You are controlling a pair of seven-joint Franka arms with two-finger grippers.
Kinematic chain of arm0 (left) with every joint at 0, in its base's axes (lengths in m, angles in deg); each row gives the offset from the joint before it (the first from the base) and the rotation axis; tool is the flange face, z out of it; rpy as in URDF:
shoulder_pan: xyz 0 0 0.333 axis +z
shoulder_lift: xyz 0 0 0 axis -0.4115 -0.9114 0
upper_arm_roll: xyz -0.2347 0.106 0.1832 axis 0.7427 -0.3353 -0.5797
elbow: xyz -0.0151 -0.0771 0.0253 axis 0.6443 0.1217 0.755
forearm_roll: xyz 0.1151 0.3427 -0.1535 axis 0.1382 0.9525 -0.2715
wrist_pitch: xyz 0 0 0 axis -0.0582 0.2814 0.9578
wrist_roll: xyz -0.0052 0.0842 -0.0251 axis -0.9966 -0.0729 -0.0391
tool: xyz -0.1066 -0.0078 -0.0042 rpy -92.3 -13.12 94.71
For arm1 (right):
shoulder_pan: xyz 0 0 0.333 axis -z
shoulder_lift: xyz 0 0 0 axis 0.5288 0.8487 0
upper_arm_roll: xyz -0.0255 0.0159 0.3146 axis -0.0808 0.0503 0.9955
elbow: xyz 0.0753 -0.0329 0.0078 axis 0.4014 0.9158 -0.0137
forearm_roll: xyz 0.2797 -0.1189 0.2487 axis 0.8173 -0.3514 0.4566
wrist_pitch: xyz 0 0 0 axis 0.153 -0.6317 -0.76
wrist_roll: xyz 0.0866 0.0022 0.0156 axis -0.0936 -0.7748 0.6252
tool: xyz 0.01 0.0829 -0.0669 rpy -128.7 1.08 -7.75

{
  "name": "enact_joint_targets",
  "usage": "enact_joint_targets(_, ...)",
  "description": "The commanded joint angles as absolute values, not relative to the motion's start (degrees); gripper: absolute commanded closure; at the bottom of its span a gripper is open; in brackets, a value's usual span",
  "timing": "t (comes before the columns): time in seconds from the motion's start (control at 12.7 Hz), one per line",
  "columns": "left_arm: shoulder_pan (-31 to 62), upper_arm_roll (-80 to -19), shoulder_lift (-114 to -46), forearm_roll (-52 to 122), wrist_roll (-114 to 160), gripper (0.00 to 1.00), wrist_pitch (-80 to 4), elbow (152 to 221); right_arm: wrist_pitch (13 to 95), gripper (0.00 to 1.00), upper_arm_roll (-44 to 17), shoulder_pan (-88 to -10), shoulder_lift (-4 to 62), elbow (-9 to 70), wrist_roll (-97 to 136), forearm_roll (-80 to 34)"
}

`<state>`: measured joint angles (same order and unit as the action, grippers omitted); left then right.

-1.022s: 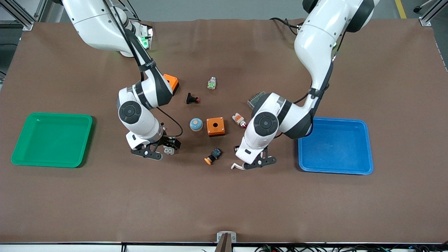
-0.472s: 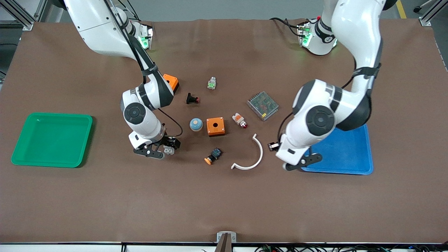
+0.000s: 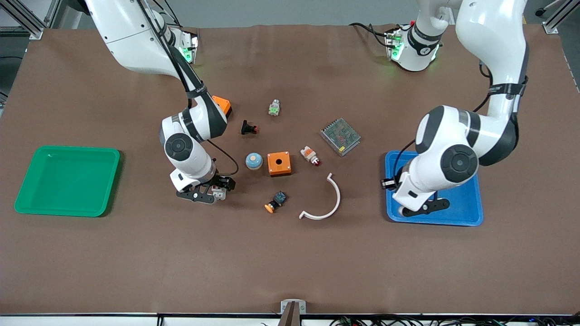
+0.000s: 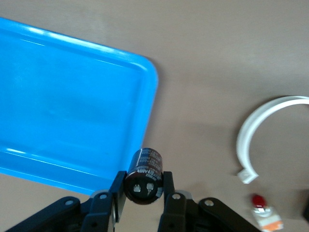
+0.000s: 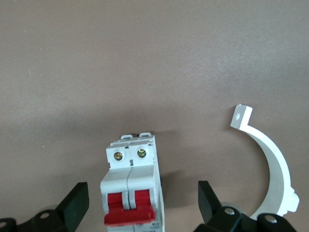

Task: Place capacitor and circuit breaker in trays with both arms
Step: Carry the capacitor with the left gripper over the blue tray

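Observation:
My right fingers are level with the circuit breaker's red levers and should close now.
My left gripper [image 4: 143, 192] is shut on the capacitor [image 4: 145, 169], a dark shiny cylinder with two terminals on its end. It holds it up over the rim of the blue tray [image 4: 72, 111]. In the front view this gripper [image 3: 414, 209] hangs over a tray [image 3: 457, 213] corner and the capacitor shows at the hand's left side. My right gripper [image 5: 142, 205] is open, low over the table, its fingers wide on both sides of the circuit breaker [image 5: 129, 193] without touching it. The breaker is white with red levers. In the front view the breaker [image 3: 219, 192] lies by that gripper [image 3: 208, 194].
A green tray [image 3: 68, 180] sits toward the right arm's end. A white curved piece [image 3: 333, 203], an orange-tipped button [image 3: 275, 202], an orange box [image 3: 278, 163], a blue dome [image 3: 253, 160], a white-orange part [image 3: 310, 155] and a mesh box [image 3: 340, 136] lie mid-table.
My left arm has swung with the capacitor from beside the white curved piece to over the blue tray's corner. My right gripper has shifted slightly around the breaker.

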<state>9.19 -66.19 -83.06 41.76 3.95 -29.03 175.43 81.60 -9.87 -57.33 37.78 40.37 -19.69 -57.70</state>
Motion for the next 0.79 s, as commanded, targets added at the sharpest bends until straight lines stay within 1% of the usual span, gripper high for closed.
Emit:
enact_joint_targets(0.0,13.2,-65.9,-80.3,43.7,10.2,0.73,-29.4,180.4,81.6,0.0,-10.1,-58.0,37.4,41.0,-20.4,-58.6)
enact_joint_targets(0.16,15.8,-65.9,-79.4,45.3,13.8,0.73,-29.5,182.8,81.6,0.0,-10.1,-58.2,37.3,41.0,-20.4,-58.6)
enact_joint_targets(0.24,16.3,-65.9,-79.4,46.9,14.8,0.73,-30.0,183.5,81.6,0.05,-10.1,-58.2,37.3,41.0,-20.4,-58.6)
enact_joint_targets(0.31,17.3,-65.8,-79.4,48.2,15.0,0.73,-30.5,184.3,81.5,0.15,-10.1,-58.2,37.3,41.0,-20.4,-58.6)
enact_joint_targets(0.39,18.0,-65.8,-79.5,49.3,15.2,0.73,-31.2,184.9,81.5,0.27,-10.1,-58.2,37.3,41.0,-20.4,-58.6)
enact_joint_targets(0.63,20.0,-65.7,-79.6,49.5,17.0,0.73,-37.1,188.9,81.3,0.88,-10.1,-58.2,37.3,41.0,-20.6,-58.5)
enact_joint_targets(0.71,20.2,-65.8,-79.7,49.5,17.1,0.73,-39.4,190.1,81.1,0.98,-10.1,-58.1,37.3,40.9,-21.1,-58.4)
